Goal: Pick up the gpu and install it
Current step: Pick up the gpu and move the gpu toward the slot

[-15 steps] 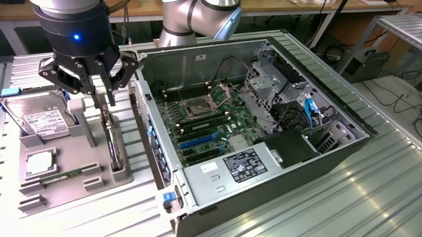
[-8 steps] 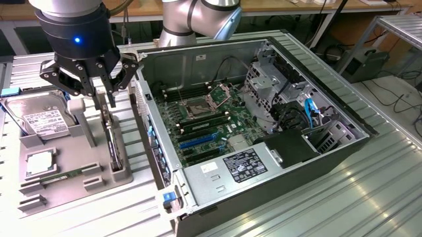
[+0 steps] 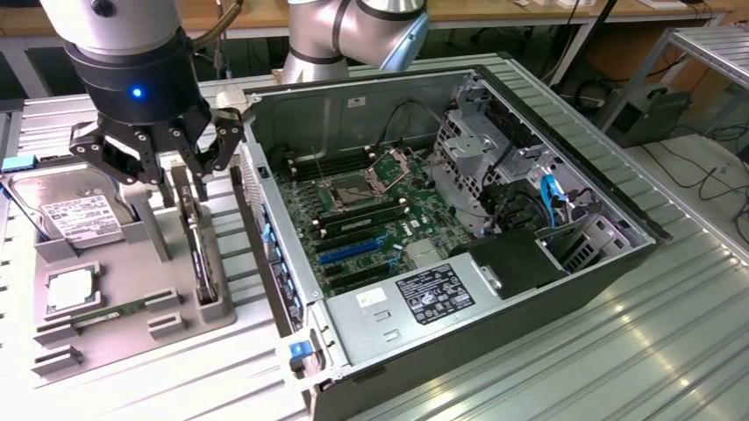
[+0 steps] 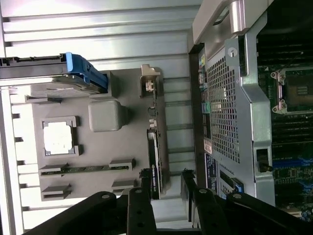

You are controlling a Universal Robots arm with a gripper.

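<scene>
The GPU stands with its lower edge down in the tray's slot [image 3: 214, 309], so my gripper needs to pinch the GPU by its exposed upper edge [image 3: 196, 230] next.
The gpu [image 3: 202, 250] is a thin dark card standing on edge in a slot of the grey holder tray [image 3: 153, 263], at the exterior view's left. In the wrist view the gpu [image 4: 153, 159] runs along the tray's edge, with its pale bracket end [image 4: 149, 83] farthest from the fingers. My gripper [image 3: 178, 175] hangs just above the card's far end, open. In the wrist view my gripper [image 4: 166, 183] has its dark fingertips [image 4: 145, 181] standing either side of the card's near end, with a gap to it.
The open computer case [image 3: 609, 263] lies right of the tray, with its motherboard [image 3: 374, 219] exposed. The tray also holds a hard drive [image 3: 70, 210], a processor [image 3: 70, 289] and a memory stick [image 3: 117, 311]. The case wall [image 4: 230, 112] stands close beside the card.
</scene>
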